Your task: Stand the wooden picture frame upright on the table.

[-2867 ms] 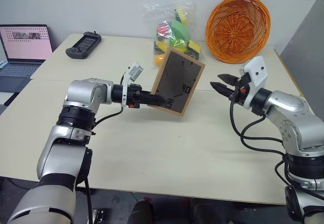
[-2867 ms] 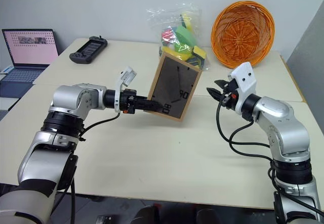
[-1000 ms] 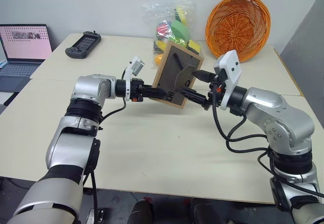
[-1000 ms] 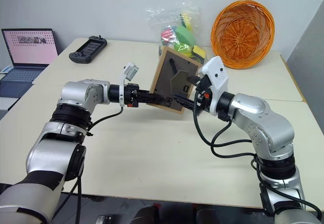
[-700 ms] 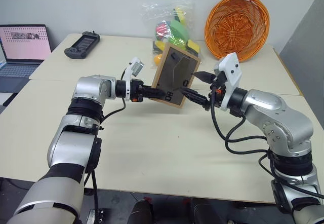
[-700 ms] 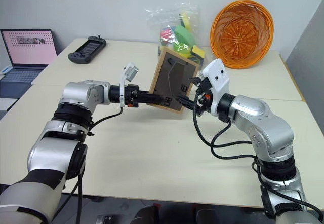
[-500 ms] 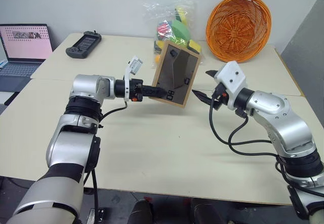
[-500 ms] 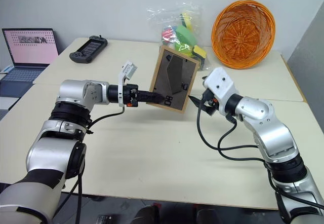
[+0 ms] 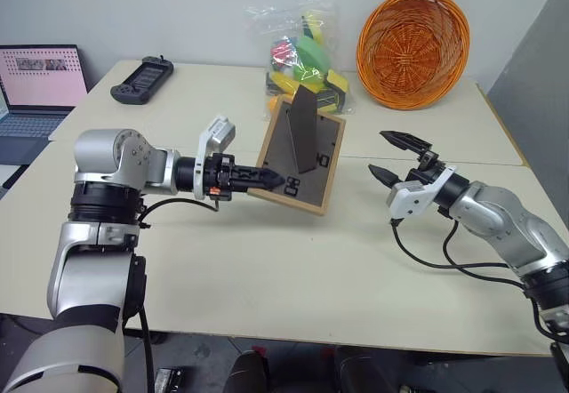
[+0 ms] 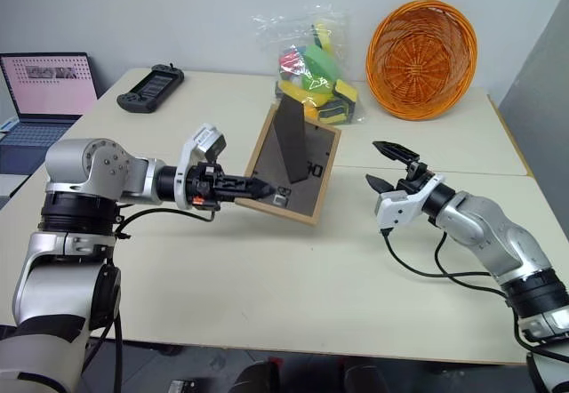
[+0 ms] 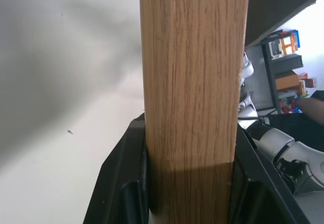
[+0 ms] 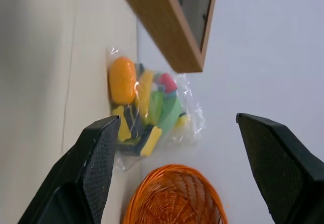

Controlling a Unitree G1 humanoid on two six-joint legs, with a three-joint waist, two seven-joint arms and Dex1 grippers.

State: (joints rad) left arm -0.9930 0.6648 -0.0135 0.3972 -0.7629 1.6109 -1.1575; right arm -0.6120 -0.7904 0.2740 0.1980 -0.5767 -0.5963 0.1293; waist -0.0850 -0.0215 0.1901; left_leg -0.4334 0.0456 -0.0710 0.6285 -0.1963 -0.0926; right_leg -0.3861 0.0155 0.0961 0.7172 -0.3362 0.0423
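Note:
My right gripper should next stand the picture frame upright on the tabletop, so it needs to grab the frame by its free wooden side edge (image 9: 331, 167) (image 12: 172, 36).
The wooden picture frame (image 9: 298, 160) hangs tilted over the table (image 9: 267, 268), its dark back panel toward me and its fold-out stand (image 9: 304, 129) sticking out. My left gripper (image 9: 277, 180) is shut on the frame's left edge. In the left wrist view the light wood edge (image 11: 190, 82) sits clamped between the black fingers (image 11: 124, 178). My right gripper (image 9: 380, 151) is open and holds nothing, a short way to the right of the frame. The right wrist view shows a corner of the frame (image 12: 172, 26) beyond its spread fingers (image 12: 96, 168). I cannot tell whether the frame's lower edge touches the table.
An orange wicker basket (image 9: 412, 48) leans at the back right. A clear bag of colourful toys (image 9: 302, 60) sits right behind the frame. A black handheld controller (image 9: 140, 79) and a laptop (image 9: 40, 77) are at the back left. A seam (image 9: 427, 163) crosses the tabletop.
My right gripper has drawn away from the frame's back to the right, leaving the stand folded out. My left gripper has pulled the frame nearer to me and rolled it.

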